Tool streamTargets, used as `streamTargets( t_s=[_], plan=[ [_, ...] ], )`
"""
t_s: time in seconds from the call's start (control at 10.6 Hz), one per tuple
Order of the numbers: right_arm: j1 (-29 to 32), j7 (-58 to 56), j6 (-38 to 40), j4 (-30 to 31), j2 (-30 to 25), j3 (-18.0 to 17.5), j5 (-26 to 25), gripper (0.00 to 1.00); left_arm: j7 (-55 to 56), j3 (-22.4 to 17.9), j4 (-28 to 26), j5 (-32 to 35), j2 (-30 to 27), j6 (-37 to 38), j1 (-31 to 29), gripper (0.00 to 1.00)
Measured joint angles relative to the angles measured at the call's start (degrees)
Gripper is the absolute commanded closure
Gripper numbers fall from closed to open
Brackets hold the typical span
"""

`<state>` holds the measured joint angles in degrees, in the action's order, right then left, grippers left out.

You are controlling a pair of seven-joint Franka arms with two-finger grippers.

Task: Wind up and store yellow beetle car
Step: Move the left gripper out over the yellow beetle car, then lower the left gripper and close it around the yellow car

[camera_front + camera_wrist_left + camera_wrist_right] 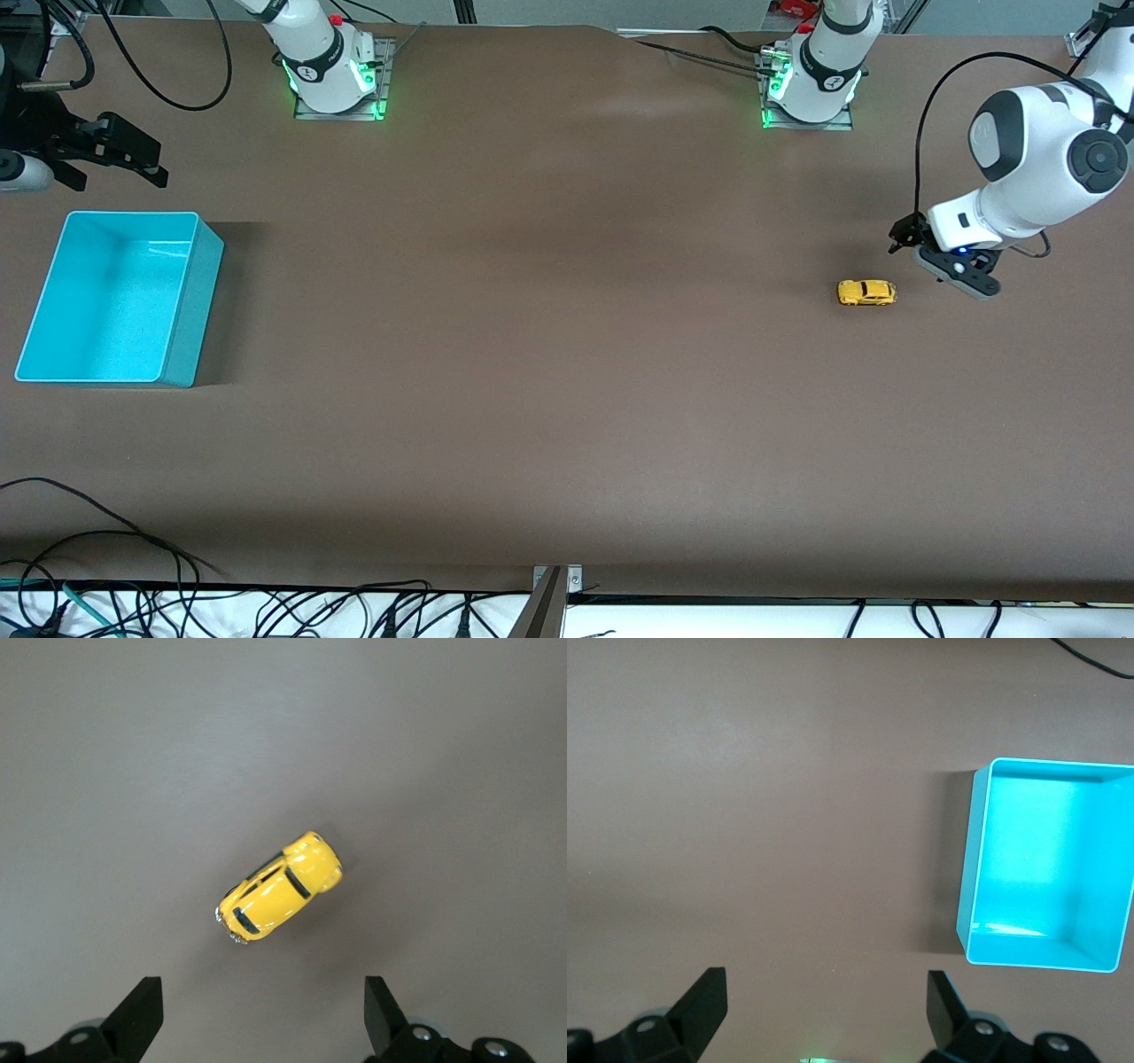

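The yellow beetle car needs to be wound up, so my left gripper will next grab it by the sides of its rear half point(257, 906).
The yellow beetle car point(866, 292) stands on its wheels on the brown table near the left arm's end. In the left wrist view the car point(279, 890) lies on the table just ahead of the fingertips, not between them. My left gripper point(905, 237) hovers close beside the car, open and empty; its jaws point(263, 1010) stand wide apart. My right gripper point(133, 158) hangs over the table by the turquoise bin point(199, 301), open and empty; it shows as point(827, 1001) in the right wrist view.
The turquoise bin point(967, 877) is empty and stands at the right arm's end of the table. Both arm bases point(335, 71) stand along the table's edge farthest from the front camera. Cables point(89, 549) lie at the edge nearest the front camera.
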<state>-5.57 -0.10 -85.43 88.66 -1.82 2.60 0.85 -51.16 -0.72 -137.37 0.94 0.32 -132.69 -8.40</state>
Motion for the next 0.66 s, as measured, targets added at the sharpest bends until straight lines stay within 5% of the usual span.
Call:
streamTargets(
  t_s=[0.66],
  plan=[
    [0.04, 0.0, 0.0, 0.0, 0.02, 0.03, -0.29, 0.0, -34.45, 0.08, -0.91, 0.04, 7.49, -8.08, -0.02, 0.01]
  ],
)
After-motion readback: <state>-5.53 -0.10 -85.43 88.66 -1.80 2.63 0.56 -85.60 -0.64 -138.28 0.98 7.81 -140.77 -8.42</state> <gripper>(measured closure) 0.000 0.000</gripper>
